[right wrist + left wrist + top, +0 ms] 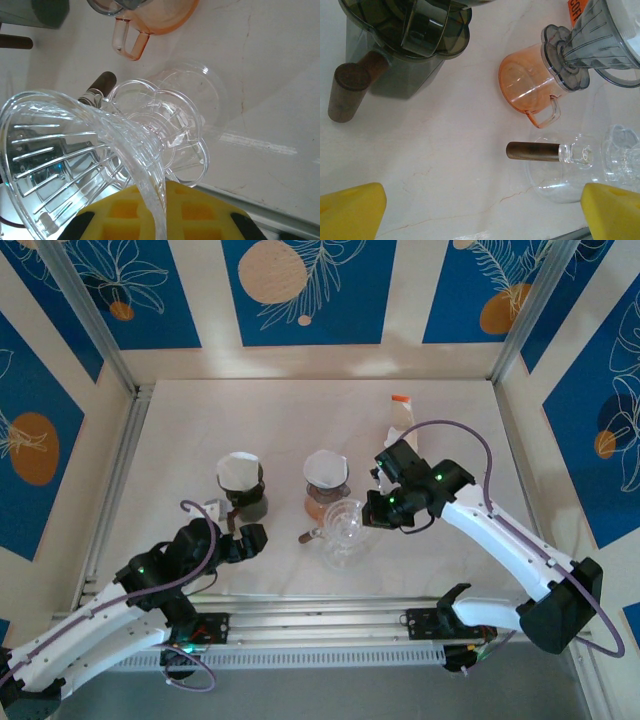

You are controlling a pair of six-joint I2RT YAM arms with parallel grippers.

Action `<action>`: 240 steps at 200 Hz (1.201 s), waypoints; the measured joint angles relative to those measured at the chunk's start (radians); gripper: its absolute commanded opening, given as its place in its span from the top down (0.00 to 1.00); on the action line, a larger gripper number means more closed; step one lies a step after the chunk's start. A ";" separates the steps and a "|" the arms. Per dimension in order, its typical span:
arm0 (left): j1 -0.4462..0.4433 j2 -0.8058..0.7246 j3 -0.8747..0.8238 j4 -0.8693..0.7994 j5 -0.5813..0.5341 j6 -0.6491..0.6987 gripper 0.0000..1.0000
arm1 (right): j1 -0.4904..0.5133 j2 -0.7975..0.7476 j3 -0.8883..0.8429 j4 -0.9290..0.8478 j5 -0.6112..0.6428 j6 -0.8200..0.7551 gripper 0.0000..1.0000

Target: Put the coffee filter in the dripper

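Note:
My right gripper should open now: the dripper's base is close over the server's opening, so the dripper would settle on the server.
A clear glass dripper (345,522) hangs tilted over a clear glass server (192,95) with a brown handle (534,151). My right gripper (378,510) is shut on the dripper's rim (145,165), with a yellow pad (210,215) on either side of the glass; no filter shows inside it. A white coffee filter (240,471) sits in a dark dripper at the left, and another white filter (325,468) sits in a grey dripper (600,40) on an orange server (530,87). My left gripper (250,540) is open and low in front of the dark server (395,70), with nothing between its fingers (352,210).
A filter pack (400,415) with an orange top stands at the back right. Blue-patterned walls close in the white table (200,420). A metal rail (330,605) runs along the near edge.

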 measured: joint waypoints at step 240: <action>0.000 0.000 0.000 0.000 0.000 0.000 0.00 | 0.010 -0.158 -0.058 0.058 0.088 0.001 0.43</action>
